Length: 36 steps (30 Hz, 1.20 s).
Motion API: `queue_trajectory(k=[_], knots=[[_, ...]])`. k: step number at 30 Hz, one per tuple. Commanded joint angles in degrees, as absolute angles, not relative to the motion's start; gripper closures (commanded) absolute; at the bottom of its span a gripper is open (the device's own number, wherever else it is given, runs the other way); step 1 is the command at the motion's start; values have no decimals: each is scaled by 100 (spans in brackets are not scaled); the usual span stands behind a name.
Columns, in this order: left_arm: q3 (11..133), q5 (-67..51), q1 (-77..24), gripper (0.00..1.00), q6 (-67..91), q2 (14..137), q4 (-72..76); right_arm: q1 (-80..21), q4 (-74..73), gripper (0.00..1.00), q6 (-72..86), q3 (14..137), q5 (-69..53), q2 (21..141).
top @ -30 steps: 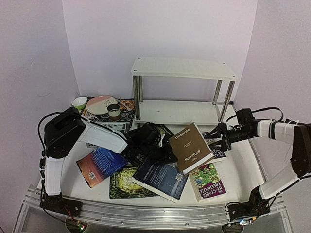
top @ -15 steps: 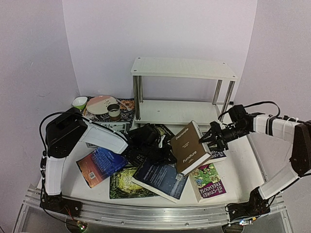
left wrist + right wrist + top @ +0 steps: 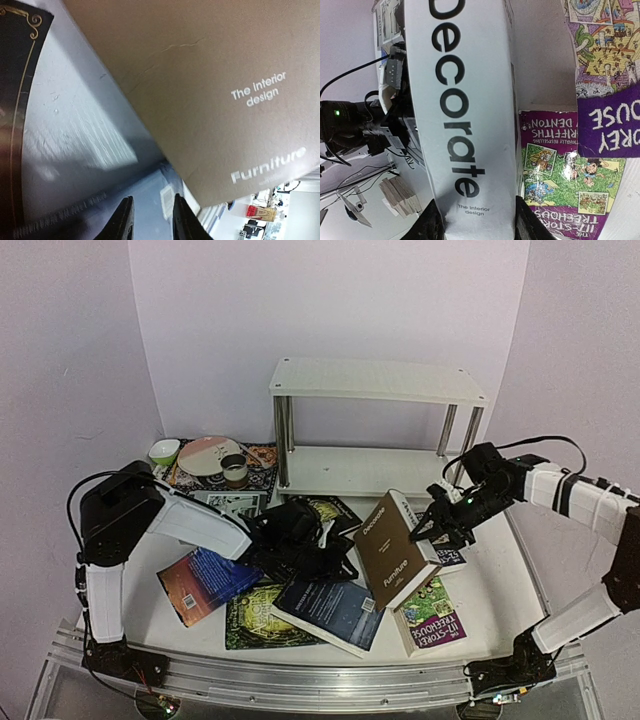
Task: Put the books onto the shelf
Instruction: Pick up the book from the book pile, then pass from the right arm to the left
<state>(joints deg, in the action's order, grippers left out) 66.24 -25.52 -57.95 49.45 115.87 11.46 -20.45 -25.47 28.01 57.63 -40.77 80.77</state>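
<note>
My right gripper will bring the book up off the table if I lift now, because its fingers are closed across the white spine of the Decorate book [image 3: 408, 512] [image 3: 462, 115].
A thick white-brown book [image 3: 390, 545] marked "Decorate" stands tilted on its lower edge at the table's middle. My right gripper [image 3: 438, 523] is shut on its white spine [image 3: 460, 100], one finger on each side. My left gripper [image 3: 335, 558] sits low beside the book's brown cover [image 3: 210, 90], its jaws [image 3: 152, 220] a little apart with nothing between them, above a dark blue book [image 3: 335, 608]. Two purple Treehouse paperbacks [image 3: 560, 165] lie to the right of the spine. An orange-blue book [image 3: 205, 580] and a green book [image 3: 258, 618] lie flat at the front left. The white two-tier shelf [image 3: 375, 380] stands behind, both tiers bare.
A patterned mat [image 3: 262, 455] at the back left carries a plate [image 3: 208, 454], a cup [image 3: 235, 470] and a green bowl [image 3: 164, 451]. The shelf's chrome legs [image 3: 284, 440] stand just behind the books. A metal rail [image 3: 300, 680] runs along the front edge.
My right gripper moved left and closed on the thick book's spine, tipping the book up steeper. My left jaws opened a little, and that arm shifted slightly left.
</note>
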Motion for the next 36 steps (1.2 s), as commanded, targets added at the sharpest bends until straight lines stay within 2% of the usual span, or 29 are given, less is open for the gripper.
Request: queue_trajectory(k=[1,4,8,12,19,28,36], knots=[[6310,-2534,-5792,69,4282,10359,1345,-2096,-3170,72,2410,6074,-3568,7106],[5994,-2436,-5796,59,4199,9768,1353,-2103,-3217,73,2312,6209,-3541,6610],[5795,-2483,-5773,30,4147,9082,1389,-2097,-3066,77,2388,6273,-3306,5992],[5741,-2728,-5717,2,4221,8583,1760,-2100,-2410,77,2784,6175,-3524,5500],[5640,-3616,-5219,0,5198,8315,3037,-2100,-1354,77,3877,6431,-4320,5109],[6075,-3788,-5147,0,5508,8451,3325,-2108,604,77,5695,6513,-4947,5065],[6754,-4075,-5052,0,5859,8738,3667,-2113,1818,78,6635,6408,-5060,5177]])
